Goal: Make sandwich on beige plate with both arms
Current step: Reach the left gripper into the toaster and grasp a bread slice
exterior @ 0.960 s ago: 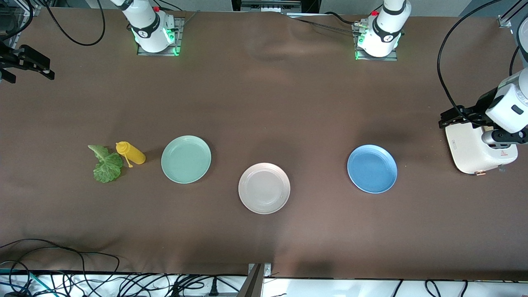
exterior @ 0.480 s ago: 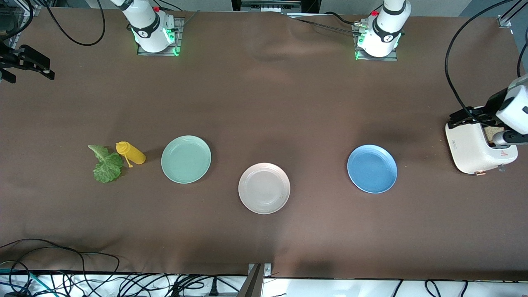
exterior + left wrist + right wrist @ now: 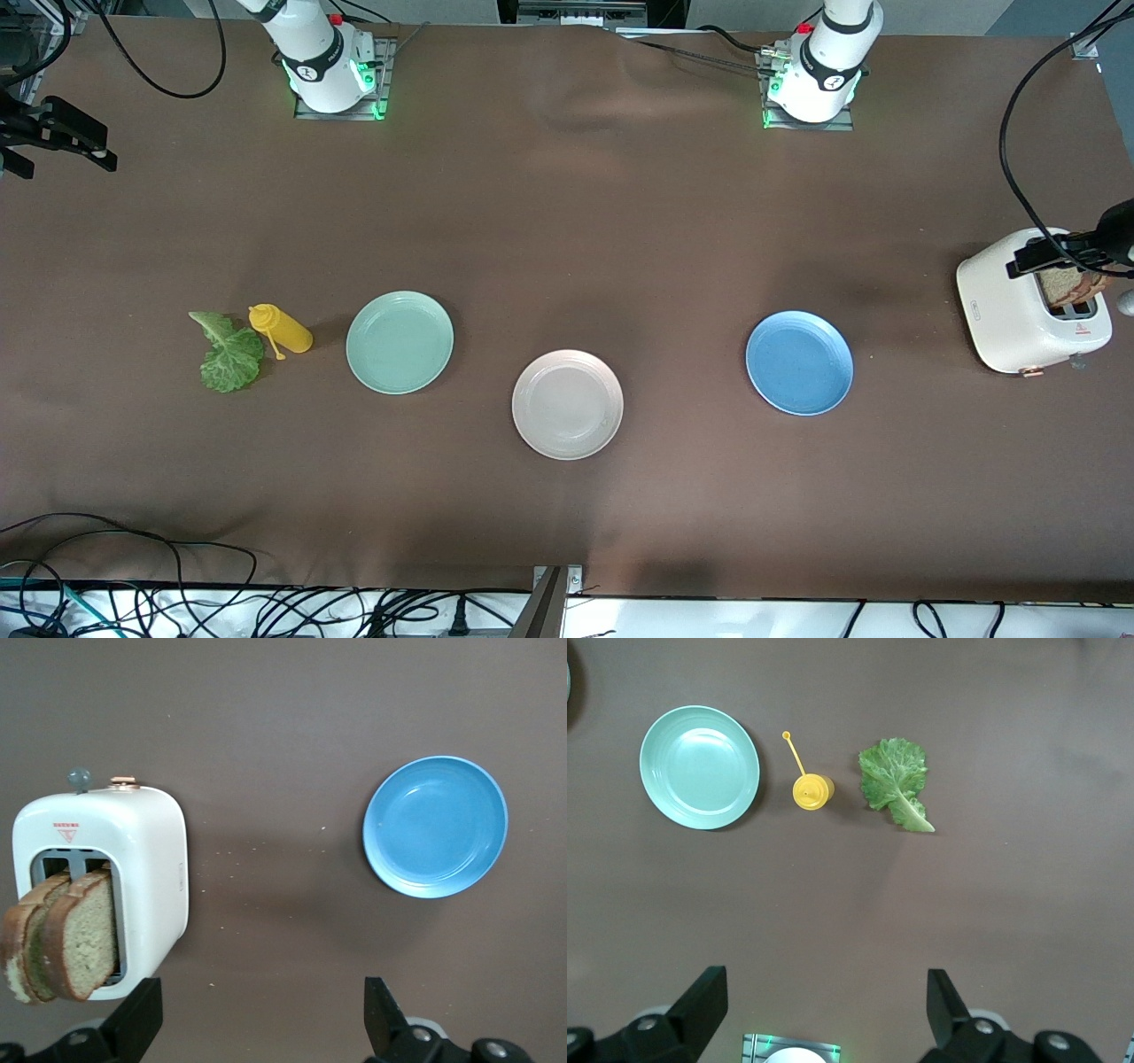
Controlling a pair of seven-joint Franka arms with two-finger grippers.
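Note:
My left gripper is to start the sandwich on the beige plate (image 3: 567, 404) next, so it should grab a bread slice by its crust end (image 3: 1068, 283) sticking out of the toaster.
The beige plate (image 3: 567, 404) lies bare at the table's middle, nearer the front camera than the other plates. Two brown toast slices (image 3: 1072, 283) (image 3: 66, 935) stand in the slots of a white toaster (image 3: 1010, 310) (image 3: 151, 859) at the left arm's end. A green lettuce leaf (image 3: 229, 354) (image 3: 897, 780) lies at the right arm's end. My left gripper (image 3: 1054, 254) (image 3: 261, 988) hangs open and holds nothing, above the toaster's side that faces the blue plate. My right gripper (image 3: 826, 983) waits open and high over the table between its base and the lettuce.
A mint-green plate (image 3: 400, 341) (image 3: 700, 766) and a yellow squeeze bottle (image 3: 282, 330) (image 3: 812, 790) sit beside the lettuce. A blue plate (image 3: 799, 362) (image 3: 436, 826) lies between the beige plate and the toaster. Cables run along the table's front edge.
The left arm has swung outward toward its end of the table, uncovering the toaster's slots and the toast. The right arm and the things on the table have not moved.

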